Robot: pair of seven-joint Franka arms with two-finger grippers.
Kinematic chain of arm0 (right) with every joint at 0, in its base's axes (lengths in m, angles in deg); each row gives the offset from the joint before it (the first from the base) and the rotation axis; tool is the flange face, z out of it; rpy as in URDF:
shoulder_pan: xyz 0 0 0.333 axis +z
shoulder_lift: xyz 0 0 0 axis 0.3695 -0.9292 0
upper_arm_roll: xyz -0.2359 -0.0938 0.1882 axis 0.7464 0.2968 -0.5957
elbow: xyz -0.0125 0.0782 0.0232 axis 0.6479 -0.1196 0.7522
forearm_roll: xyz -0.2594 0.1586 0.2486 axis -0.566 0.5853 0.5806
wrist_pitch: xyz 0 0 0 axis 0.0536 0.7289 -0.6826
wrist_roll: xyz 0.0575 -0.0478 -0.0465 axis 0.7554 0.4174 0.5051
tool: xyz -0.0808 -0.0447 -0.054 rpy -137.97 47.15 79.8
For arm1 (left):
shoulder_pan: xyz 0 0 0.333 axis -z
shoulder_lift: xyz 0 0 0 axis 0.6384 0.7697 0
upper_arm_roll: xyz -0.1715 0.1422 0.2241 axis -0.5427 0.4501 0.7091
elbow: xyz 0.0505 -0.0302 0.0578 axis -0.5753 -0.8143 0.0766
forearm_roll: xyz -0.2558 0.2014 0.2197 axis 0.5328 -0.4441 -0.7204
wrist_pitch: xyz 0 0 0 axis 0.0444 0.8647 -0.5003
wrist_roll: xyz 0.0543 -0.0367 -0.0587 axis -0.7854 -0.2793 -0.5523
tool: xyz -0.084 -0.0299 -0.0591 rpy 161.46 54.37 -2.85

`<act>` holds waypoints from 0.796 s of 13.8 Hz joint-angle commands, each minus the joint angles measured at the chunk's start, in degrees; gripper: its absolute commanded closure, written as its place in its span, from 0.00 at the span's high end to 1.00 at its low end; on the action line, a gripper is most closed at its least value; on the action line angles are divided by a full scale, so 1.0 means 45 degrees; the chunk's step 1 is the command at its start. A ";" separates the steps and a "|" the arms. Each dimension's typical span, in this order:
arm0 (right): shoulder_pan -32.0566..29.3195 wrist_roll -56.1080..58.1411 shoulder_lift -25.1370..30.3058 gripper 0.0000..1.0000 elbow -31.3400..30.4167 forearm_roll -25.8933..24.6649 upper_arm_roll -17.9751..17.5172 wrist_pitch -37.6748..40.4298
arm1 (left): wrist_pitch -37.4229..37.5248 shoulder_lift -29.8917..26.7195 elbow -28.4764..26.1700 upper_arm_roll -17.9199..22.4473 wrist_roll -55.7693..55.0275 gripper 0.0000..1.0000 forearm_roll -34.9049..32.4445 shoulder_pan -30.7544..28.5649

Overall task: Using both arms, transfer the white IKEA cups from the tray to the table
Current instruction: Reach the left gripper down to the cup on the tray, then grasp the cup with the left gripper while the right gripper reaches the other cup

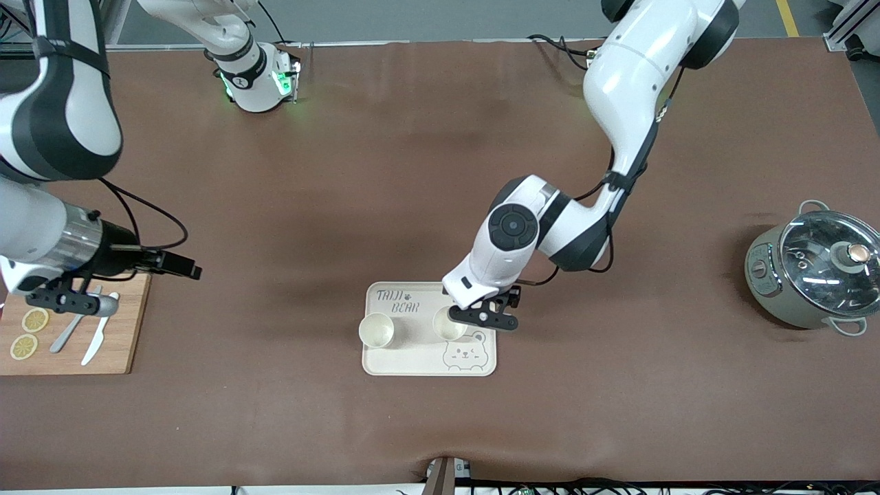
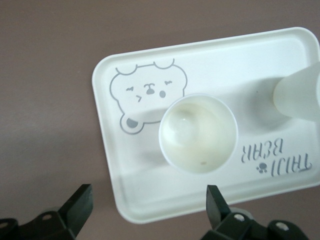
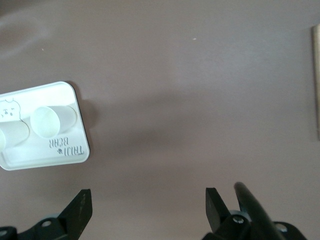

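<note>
The white IKEA cup beside the bear drawing [image 2: 148, 92] needs to come off the tray, so my left gripper will next grab the cup by its rim [image 2: 198, 171].
Two white IKEA cups stand upright on the cream bear tray [image 1: 412, 361]. One cup [image 1: 376, 330] is toward the right arm's end. The other cup [image 1: 447, 323] is beside the bear drawing. My left gripper [image 1: 482, 319] hangs over the tray's edge next to that second cup, open and empty. In the left wrist view the cup [image 2: 197, 132] stands free ahead of the left gripper [image 2: 148, 205], with the first cup [image 2: 300, 92] at the frame's edge. My right gripper [image 1: 69, 301] is open and empty over bare table between the tray and the wooden board. In its wrist view, past the right gripper [image 3: 147, 205], both cups [image 3: 47, 121] show.
A wooden cutting board [image 1: 124, 337] at the right arm's end holds lemon slices [image 1: 34, 320], a knife [image 1: 96, 340] and another utensil. A grey pot with a glass lid [image 1: 818, 268] stands at the left arm's end. Brown table surface surrounds the tray.
</note>
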 commanded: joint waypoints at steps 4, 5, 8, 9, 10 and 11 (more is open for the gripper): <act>0.1082 -0.2085 -0.1417 1.00 0.0085 0.0585 0.0043 -0.1973 | -0.1070 0.0912 0.0753 0.0414 0.0187 1.00 -0.0172 0.0068; 0.1258 -0.2438 -0.1671 1.00 0.0065 0.0585 0.0043 -0.2403 | -0.1244 0.0912 0.0753 0.0434 0.0188 1.00 -0.0191 0.0048; 0.1922 -0.3415 -0.2511 1.00 0.0085 0.0604 0.0024 -0.3672 | -0.1771 0.1068 0.0733 0.0823 0.0188 1.00 -0.0191 0.0106; 0.2156 -0.3669 -0.2842 1.00 0.0085 0.0604 0.0024 -0.4121 | -0.1928 0.1146 0.0714 0.0902 0.0188 1.00 -0.0191 0.0126; 0.2371 -0.3884 -0.3116 1.00 0.0085 0.0604 0.0043 -0.4629 | -0.1949 0.1243 0.0713 0.0941 0.0188 1.00 -0.0191 0.0165; 0.2644 -0.4177 -0.3409 1.00 0.0085 0.0585 0.0043 -0.5156 | -0.1969 0.1263 0.0713 0.1039 0.0207 1.00 -0.0210 0.0185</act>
